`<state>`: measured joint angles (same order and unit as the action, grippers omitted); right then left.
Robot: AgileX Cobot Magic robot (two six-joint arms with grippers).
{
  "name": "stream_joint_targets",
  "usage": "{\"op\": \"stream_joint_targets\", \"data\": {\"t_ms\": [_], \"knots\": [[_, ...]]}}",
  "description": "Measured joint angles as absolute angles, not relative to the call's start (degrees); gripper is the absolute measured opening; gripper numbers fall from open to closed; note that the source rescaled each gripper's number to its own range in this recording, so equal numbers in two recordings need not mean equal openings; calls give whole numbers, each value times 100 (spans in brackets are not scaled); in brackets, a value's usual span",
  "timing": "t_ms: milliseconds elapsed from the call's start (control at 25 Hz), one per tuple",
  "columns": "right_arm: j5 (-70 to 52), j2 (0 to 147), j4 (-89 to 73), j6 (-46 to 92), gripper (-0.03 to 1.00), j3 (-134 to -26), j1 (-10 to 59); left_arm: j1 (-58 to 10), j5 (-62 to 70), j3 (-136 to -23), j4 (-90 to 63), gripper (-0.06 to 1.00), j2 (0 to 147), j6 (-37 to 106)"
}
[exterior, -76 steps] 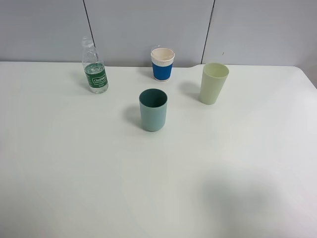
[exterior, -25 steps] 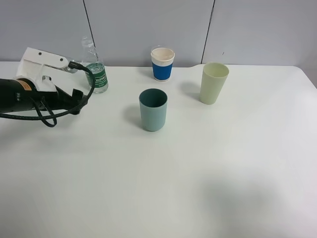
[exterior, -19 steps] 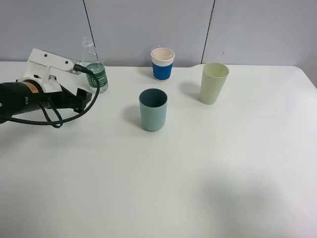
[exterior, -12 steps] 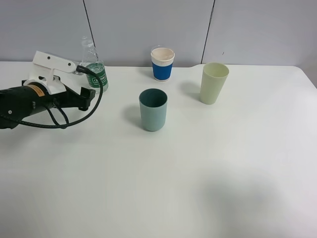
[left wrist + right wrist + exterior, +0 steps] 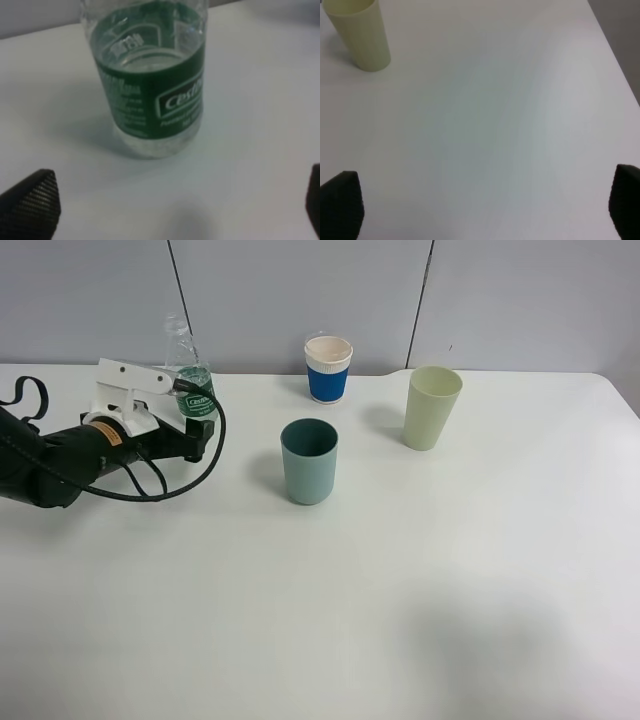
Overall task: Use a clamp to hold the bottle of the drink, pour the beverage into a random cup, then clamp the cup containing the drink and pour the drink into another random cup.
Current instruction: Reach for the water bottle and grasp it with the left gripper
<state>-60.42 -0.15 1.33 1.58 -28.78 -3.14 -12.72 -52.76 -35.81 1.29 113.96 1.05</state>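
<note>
I will reach the clear bottle with my left gripper and grab it by its green-labeled body, so that I can pour the drink into a cup.
A clear bottle with a green label and some clear liquid stands upright at the table's back left. In the left wrist view the bottle is just ahead of my open left gripper, apart from both fingertips. In the exterior view my left gripper sits just in front of the bottle and hides its base. A teal cup, a white cup with a blue sleeve and a pale green cup stand upright. My right gripper is open and empty over bare table.
The white table meets a grey wall at the back. The left arm's black cable loops over the table on the left. The pale green cup shows far ahead in the right wrist view.
My left arm came in from the left and moved right and towards the bottle, closing in on it. Bottle and cups have not moved.
</note>
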Motion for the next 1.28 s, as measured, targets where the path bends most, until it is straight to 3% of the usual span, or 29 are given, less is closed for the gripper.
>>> {"op": "stream_joint_targets", "data": {"t_ms": [1000, 1080, 1160, 1240, 1280], "knots": [[-6042, -15, 133, 158, 95, -2878, -314, -1272, -5461, -5398, 291, 100, 12651, -183], [-6042, -15, 133, 158, 95, -2878, -314, -1272, -5471, -5432, 291, 91, 12717, -183], [-6042, -15, 133, 158, 95, -2878, -314, -1272, -5471, -5432, 291, 71, 12757, -183], [-6042, -15, 133, 158, 95, -2878, -314, -1272, -5471, -5432, 291, 36, 12769, -183], [-6042, -15, 133, 158, 95, -2878, -314, -1272, -5477, -5432, 292, 11, 12769, -188]]}}
